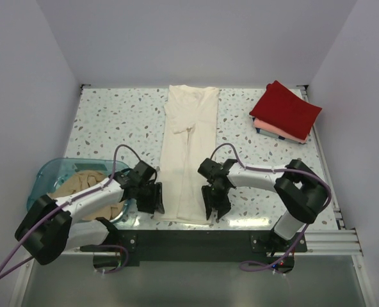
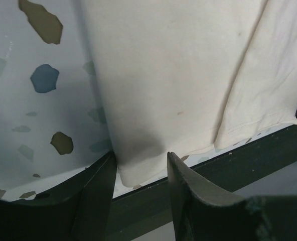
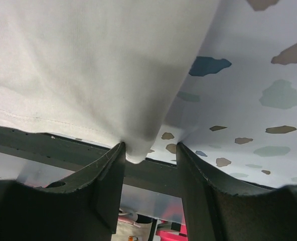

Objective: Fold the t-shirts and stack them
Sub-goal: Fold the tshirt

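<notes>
My right gripper needs to close on the cream-white t-shirt, because both its fingers reach down astride the t-shirt's hem corner and the speckled tabletop shows beside it.
A cream-white t-shirt [image 1: 188,147] lies folded lengthwise as a long strip down the middle of the table, its hem at the near edge. My left gripper [image 1: 152,199] stands at the hem's left corner. In the left wrist view that gripper [image 2: 140,155] is open, its jaws straddling the cream corner [image 2: 138,165]. My right gripper [image 1: 216,206] is at the hem's right corner. Seen from its own wrist, the right gripper [image 3: 150,146] is open, and the cloth tip [image 3: 136,150] lies against one finger. A red t-shirt [image 1: 285,109] lies folded on a salmon pink one [image 1: 273,130] at the back right. A tan-beige t-shirt [image 1: 80,185] fills the tub.
A translucent blue tub [image 1: 45,176] stands at the near left beside the left arm. The speckled table [image 1: 112,121] ends in a dark rail [image 1: 189,240] just in front of both grippers. White walls close in the left, right and back sides.
</notes>
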### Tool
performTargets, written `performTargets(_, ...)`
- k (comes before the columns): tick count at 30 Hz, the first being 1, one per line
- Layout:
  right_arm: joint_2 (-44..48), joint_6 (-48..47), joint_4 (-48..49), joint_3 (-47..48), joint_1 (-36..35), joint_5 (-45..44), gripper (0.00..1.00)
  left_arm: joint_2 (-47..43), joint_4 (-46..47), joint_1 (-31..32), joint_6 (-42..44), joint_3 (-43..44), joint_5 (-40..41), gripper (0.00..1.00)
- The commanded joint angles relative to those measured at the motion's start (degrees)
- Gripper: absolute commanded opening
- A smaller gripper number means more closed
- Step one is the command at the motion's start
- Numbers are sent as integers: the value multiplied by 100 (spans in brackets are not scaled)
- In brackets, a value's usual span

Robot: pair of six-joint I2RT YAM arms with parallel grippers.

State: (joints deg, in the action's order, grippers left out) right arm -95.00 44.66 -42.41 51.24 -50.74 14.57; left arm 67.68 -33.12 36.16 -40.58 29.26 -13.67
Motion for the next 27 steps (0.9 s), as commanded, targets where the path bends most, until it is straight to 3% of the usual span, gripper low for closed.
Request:
performTargets(1,148,95,-48,-150,-24,-428,49,263,-27,154,-56,-157,-127,49)
performTargets(3,192,95,-57,-211,-24,-472,48,316,-89,189,-73,-148,-66,40)
performTargets(12,307,122,-249,-378,-24,-736,47,281,-300,426,-187,-122,242,20)
performTargets(22,386,78,-654,-299,-24,-1079,47,351,-344,637,-240,-78,400,18)
performTargets(27,746,-28,-453,-19,-32,-816,46,228,-291,646,-214,-87,321,18)
